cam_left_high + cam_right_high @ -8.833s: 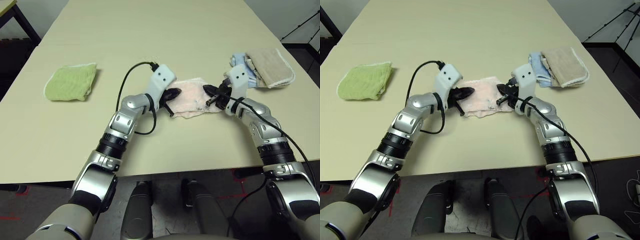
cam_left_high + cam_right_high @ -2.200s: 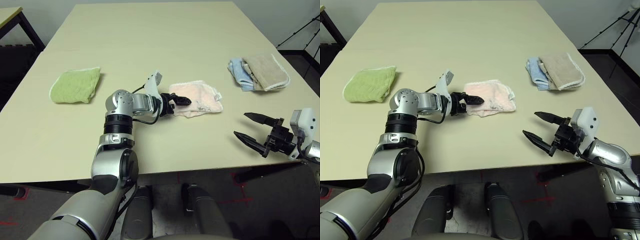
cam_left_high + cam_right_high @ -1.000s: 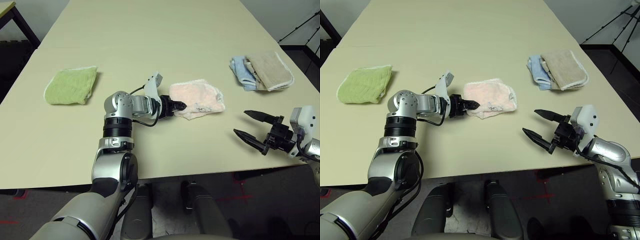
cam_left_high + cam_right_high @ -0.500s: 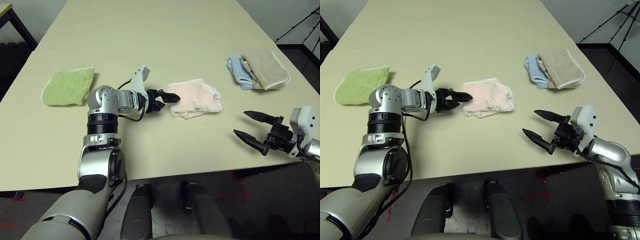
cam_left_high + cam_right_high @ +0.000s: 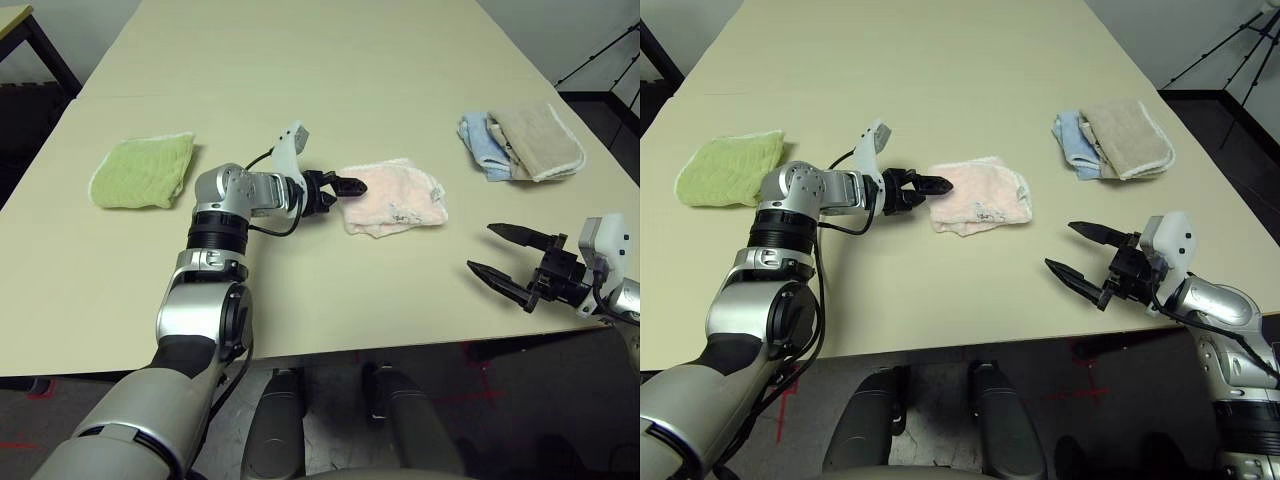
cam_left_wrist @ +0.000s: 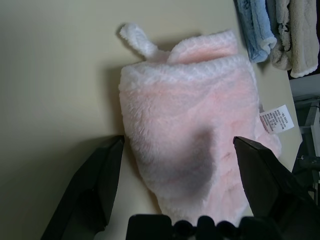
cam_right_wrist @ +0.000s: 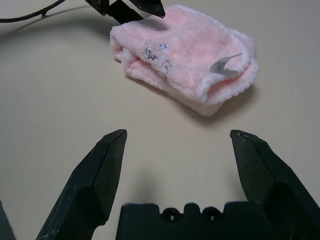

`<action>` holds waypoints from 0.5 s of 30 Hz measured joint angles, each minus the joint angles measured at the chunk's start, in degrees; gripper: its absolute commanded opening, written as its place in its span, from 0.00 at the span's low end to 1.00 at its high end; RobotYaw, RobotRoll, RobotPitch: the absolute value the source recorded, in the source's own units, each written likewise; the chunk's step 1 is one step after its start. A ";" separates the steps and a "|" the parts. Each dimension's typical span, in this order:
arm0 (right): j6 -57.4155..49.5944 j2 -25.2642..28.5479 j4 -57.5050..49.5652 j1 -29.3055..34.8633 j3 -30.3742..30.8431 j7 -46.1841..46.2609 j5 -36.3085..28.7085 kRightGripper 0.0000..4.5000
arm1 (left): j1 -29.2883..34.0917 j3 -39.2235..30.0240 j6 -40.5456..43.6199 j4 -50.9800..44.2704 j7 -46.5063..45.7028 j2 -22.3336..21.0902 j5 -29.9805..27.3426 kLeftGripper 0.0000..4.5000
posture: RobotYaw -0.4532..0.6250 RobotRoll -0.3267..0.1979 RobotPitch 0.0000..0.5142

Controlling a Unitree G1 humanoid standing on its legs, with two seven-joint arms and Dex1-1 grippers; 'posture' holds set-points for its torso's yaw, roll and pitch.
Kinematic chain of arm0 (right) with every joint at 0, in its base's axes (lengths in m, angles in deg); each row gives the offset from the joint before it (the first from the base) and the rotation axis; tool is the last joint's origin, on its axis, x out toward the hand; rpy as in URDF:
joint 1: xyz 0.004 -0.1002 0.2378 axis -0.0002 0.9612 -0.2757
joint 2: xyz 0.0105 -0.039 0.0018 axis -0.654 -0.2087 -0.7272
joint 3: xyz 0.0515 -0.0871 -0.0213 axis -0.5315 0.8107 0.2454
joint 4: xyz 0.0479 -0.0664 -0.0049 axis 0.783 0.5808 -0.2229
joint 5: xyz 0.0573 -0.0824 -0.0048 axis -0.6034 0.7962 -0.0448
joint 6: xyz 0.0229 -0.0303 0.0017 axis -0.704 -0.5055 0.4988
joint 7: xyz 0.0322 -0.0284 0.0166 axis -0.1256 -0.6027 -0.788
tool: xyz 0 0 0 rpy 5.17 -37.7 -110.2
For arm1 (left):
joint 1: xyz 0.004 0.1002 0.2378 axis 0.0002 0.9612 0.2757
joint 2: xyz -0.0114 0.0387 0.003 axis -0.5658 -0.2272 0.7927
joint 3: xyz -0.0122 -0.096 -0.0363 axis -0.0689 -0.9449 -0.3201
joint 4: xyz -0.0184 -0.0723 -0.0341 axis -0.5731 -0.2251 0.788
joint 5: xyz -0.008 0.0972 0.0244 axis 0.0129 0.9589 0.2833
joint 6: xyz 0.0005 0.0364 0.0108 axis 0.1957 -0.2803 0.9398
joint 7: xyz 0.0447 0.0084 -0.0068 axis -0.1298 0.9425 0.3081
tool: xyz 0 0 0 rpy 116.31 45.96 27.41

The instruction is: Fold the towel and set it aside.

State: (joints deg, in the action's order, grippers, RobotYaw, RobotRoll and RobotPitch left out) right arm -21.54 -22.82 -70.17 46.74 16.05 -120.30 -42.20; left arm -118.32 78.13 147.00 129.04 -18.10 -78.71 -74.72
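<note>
I need to grab the pink towel's folded edge (image 5: pixel 351 200) with my left gripper next. The folded edge stands up thick between the open fingers, while its far side (image 5: pixel 432 200) lies slack.
The pale pink towel (image 5: pixel 397 198) lies folded into a small bundle in the middle of the table (image 5: pixel 330 70), its white tag (image 7: pixel 223 64) on the right side. My left gripper (image 5: pixel 338 188) is open at the towel's left edge. In the left wrist view its fingers (image 6: pixel 95 185) stand either side of the towel's (image 6: pixel 190 120) near end without closing on it. My right gripper (image 5: pixel 482 248) is open and holds nothing; it hovers near the table's front right edge, well apart from the towel (image 7: pixel 180 50).
A light green folded cloth (image 5: pixel 142 170) lies at the left of the table. A blue cloth (image 5: pixel 478 142) and a beige cloth (image 5: pixel 538 135) lie folded together at the right, behind my right gripper. A black cable (image 5: pixel 268 232) loops off my left wrist.
A second ago my left gripper's fingers were pressed together into the towel's left edge; they have spread and drawn back a little. The towel lies as before. The right arm has stayed near the table's front right edge, and its gripper was already open.
</note>
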 measured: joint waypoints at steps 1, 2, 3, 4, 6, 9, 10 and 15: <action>0.00 0.00 -0.02 0.06 0.00 0.01 0.00 1.00 | -0.16 0.07 -0.45 0.51 0.29 0.12 0.22 0.99 | 0.43 0.62 0.38; 0.00 0.00 -0.02 0.08 0.00 0.04 0.00 1.00 | -0.31 0.20 -0.99 0.89 0.58 0.25 0.51 0.99 | 0.43 0.62 0.38; 0.00 0.00 -0.04 0.11 0.00 0.08 0.00 1.00 | -0.36 0.30 -1.42 1.12 0.79 0.42 0.77 0.99 | 0.43 0.62 0.38; 0.00 0.00 -0.05 0.15 0.00 0.10 0.00 1.00 | -0.40 0.37 -1.77 1.35 1.04 0.62 0.99 0.99 | 0.43 0.62 0.38; 0.00 0.00 -0.11 0.20 0.00 0.21 0.00 1.00 | -0.46 0.56 -2.36 1.80 1.59 1.04 1.37 0.91 | 0.42 0.62 0.38; 0.00 0.00 -0.19 0.29 0.00 0.33 0.00 1.00 | -0.30 0.89 -2.97 2.14 2.07 1.32 2.04 0.69 | 0.42 0.62 0.38; 0.00 0.00 -0.19 0.29 0.00 0.38 0.00 1.00 | -0.12 1.17 -3.00 2.14 2.24 1.40 2.26 0.60 | 0.42 0.62 0.38; 0.00 0.02 -0.19 0.27 0.00 0.66 0.01 1.00 | 1.20 2.87 -2.17 1.63 4.06 2.10 2.73 0.17 | 0.42 0.62 0.38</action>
State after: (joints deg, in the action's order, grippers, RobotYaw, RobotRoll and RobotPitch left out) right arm -21.54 -22.80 -70.37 47.01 16.05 -119.64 -42.19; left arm -117.12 81.01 144.83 130.67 -14.05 -76.61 -71.99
